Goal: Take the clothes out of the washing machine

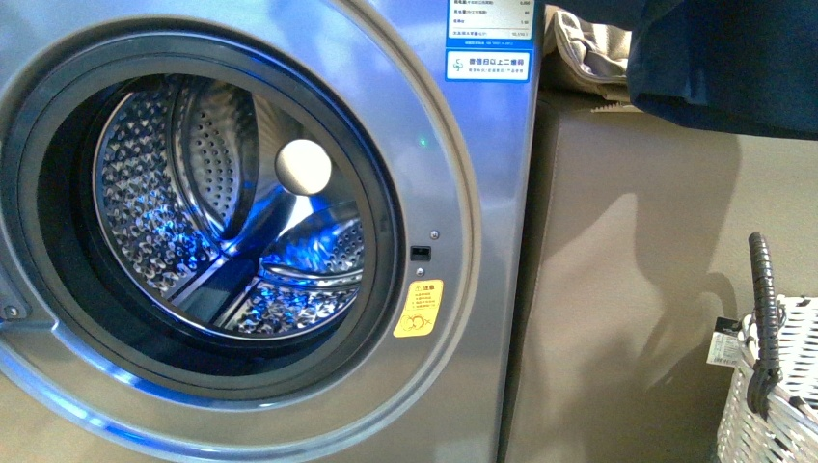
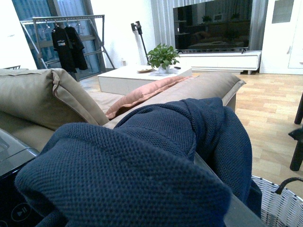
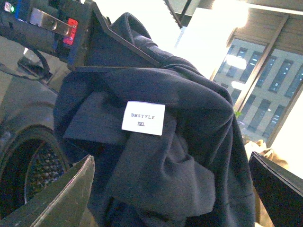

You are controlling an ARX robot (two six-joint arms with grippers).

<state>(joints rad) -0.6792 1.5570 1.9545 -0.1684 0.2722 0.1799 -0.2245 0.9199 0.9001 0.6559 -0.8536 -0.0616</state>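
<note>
I next need my right gripper on the garment's loose fold below the white tag, to take the garment over from my left gripper.
The clothes [image 1: 719,68], a limp dark navy garment, hang at the top right of the front view, beside the washing machine [image 1: 482,193]. Its perforated drum [image 1: 222,222] stands open with no cloth showing inside. My left gripper [image 3: 102,47] is shut on the clothes' upper edge and holds them in the air. In the left wrist view the cloth [image 2: 142,165] covers that gripper's jaws. In the right wrist view the clothes [image 3: 189,156] show a white tag [image 3: 143,117]. My right gripper [image 3: 173,194] is open, its fingers on either side of the hanging cloth without closing on it.
A woven grey-white basket [image 1: 786,386] with a dark handle stands low at the right, below the clothes; it also shows in the left wrist view [image 2: 279,208]. A beige sofa side [image 1: 627,289] stands against the machine. A pink cushion [image 2: 142,94] lies on the sofa.
</note>
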